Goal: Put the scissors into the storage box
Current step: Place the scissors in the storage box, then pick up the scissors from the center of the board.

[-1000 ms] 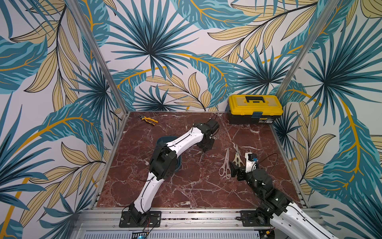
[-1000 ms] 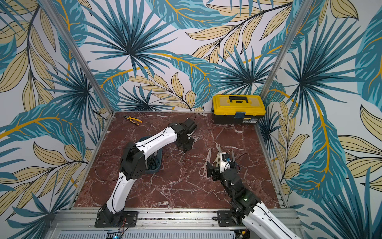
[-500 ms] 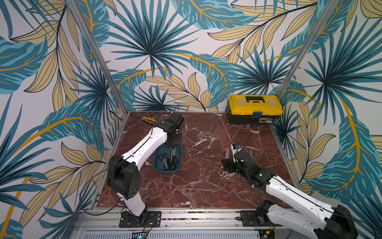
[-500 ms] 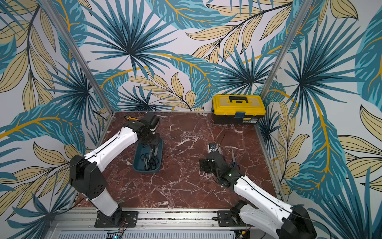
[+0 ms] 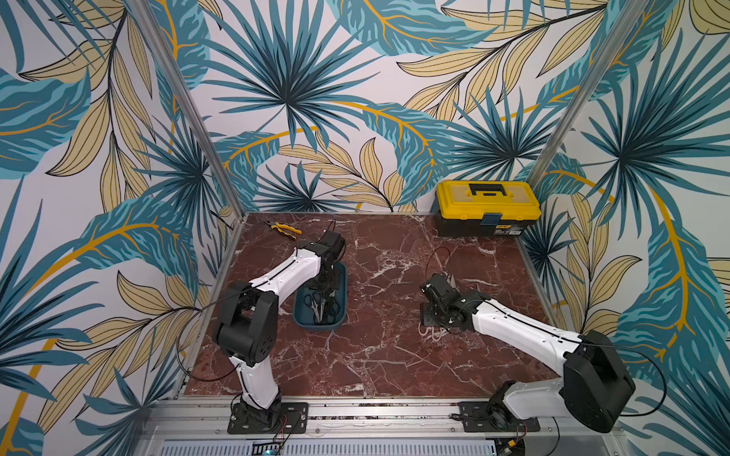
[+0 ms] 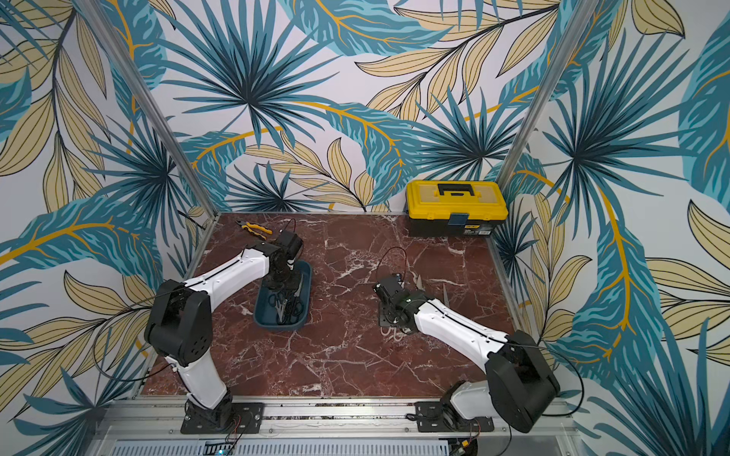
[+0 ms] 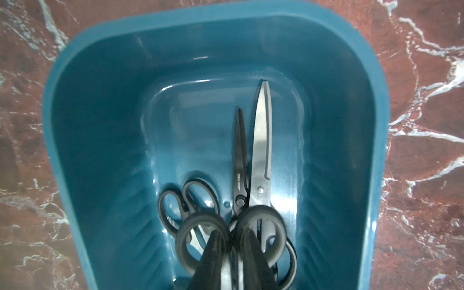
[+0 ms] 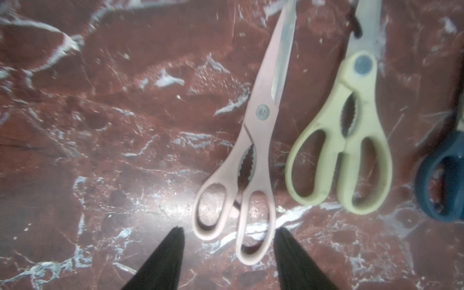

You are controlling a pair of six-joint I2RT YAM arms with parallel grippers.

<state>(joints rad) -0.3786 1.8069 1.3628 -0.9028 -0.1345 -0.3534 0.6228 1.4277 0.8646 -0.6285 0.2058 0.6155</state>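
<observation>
The loops of the black-handled scissors are in my fingers and hang inside the storage box's rim, over the storage box's bottom. My left gripper will let go of the scissors.
The dark teal storage box [image 5: 320, 327] [image 6: 278, 324] [image 7: 226, 15] sits left of centre and holds several black-handled scissors [image 5: 322, 306] [image 6: 286, 306]. My left gripper [image 7: 231, 236] reaches down into it, shut on the handles of a long silver-bladed pair [image 7: 261, 140]. At the right, pinkish-white shears [image 8: 261, 118] [image 5: 430, 333] and cream shears [image 8: 351, 120] lie flat on the marble. My right gripper [image 8: 229, 232] stands open just over the table, its fingertips either side of the pinkish pair's handle loops without touching them. A dark-handled pair [image 8: 442, 175] shows at the edge of the right wrist view.
A yellow-lidded black toolbox [image 5: 488, 205] [image 6: 456, 205] stands at the back right corner. Yellow-and-black pliers [image 5: 282, 228] [image 6: 253, 229] lie at the back left, just behind the left wrist. Patterned walls close in the marble table [image 5: 379, 355] on three sides.
My left arm swung from the table's middle to the box and lowered the black-handled scissors into it. My right arm reached forward and down over the pale shears.
</observation>
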